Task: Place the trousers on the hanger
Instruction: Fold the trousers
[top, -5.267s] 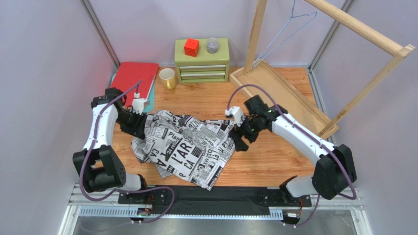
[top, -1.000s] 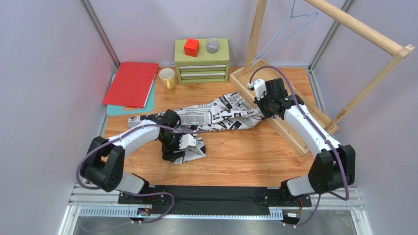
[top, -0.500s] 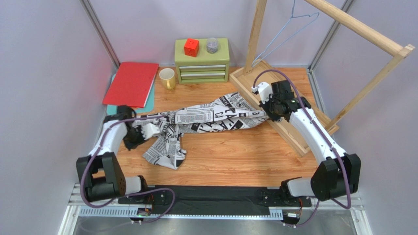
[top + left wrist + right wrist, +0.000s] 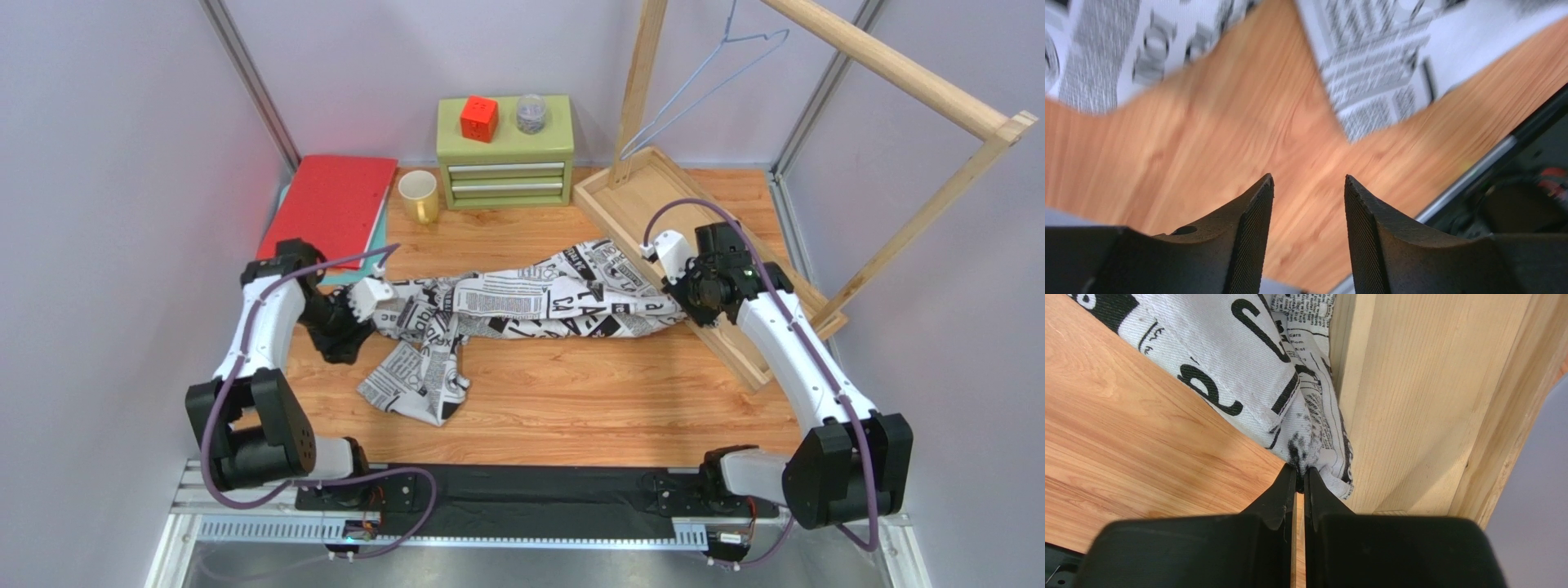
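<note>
I should next use my left gripper to grab the trousers' leg that is folded toward the table's near edge, holding it by the leg's hem end (image 4: pixel 391 398), to straighten it for the hanger (image 4: pixel 705 91).
The trousers (image 4: pixel 528 294) lie stretched across the table from left to right, with one leg folded toward the near edge (image 4: pixel 417 382). My right gripper (image 4: pixel 687 301) is shut on their right end (image 4: pixel 1300 471), pinching a bunch of printed cloth (image 4: pixel 1229 361) against the wooden rack base. My left gripper (image 4: pixel 355 332) hovers at the trousers' left end, open and empty (image 4: pixel 1309 180), over bare table with the cloth (image 4: pixel 1370 61) beyond its tips. The hanger (image 4: pixel 705 91) hangs from the rack's top bar at the back right.
The light wooden rack (image 4: pixel 908 80) has a tray-like base (image 4: pixel 638 184) beside my right gripper (image 4: pixel 1395 386). At the back stand a green drawer chest (image 4: pixel 505 157) bearing a red cube (image 4: pixel 478 119) and a clear jar (image 4: pixel 530 113), a yellow mug (image 4: pixel 418 196) and a red folder (image 4: pixel 329 208).
My left gripper dragged the trousers' left end leftward, then opened and let it go. My right gripper has pulled the other end rightward and nearer along the rack base.
</note>
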